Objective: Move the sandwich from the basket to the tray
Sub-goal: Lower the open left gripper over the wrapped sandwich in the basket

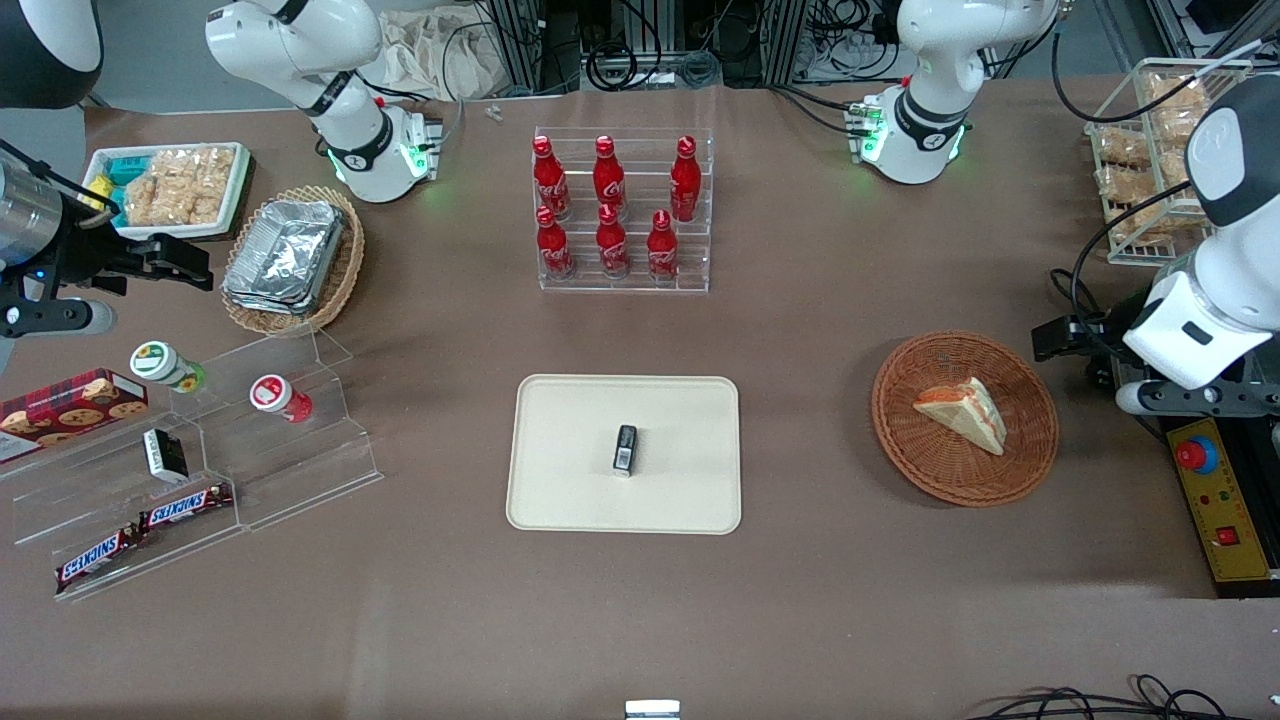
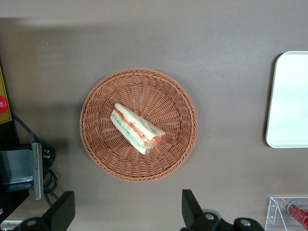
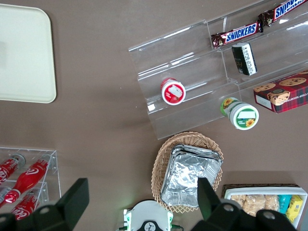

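Observation:
I need to grab the sandwich by its narrow end [image 1: 931, 400] with my gripper next, to move it from the basket onto the tray [image 1: 540, 500].
The sandwich [image 1: 962, 412] [image 2: 137, 129], a pale wedge with red and green filling, lies in the round reddish-brown basket [image 1: 900, 440] [image 2: 96, 144]. My gripper [image 1: 1066, 338] [image 2: 127, 212] hovers above the table just outside the basket's rim, toward the working arm's end. It is open, with nothing between its black fingers [image 2: 192, 207]. The cream tray [image 1: 540, 500] [image 2: 288, 96] sits on the table's middle, toward the parked arm from the basket. A small black object [image 1: 625, 449] lies on it.
A yellow control box with a red button [image 1: 1215, 500] [image 2: 2, 103] sits beside the basket at the table's edge. A clear rack of red bottles [image 1: 622, 210] stands farther from the camera than the tray. Snack shelves [image 1: 200, 450] and a foil-filled basket [image 1: 290, 255] lie toward the parked arm's end.

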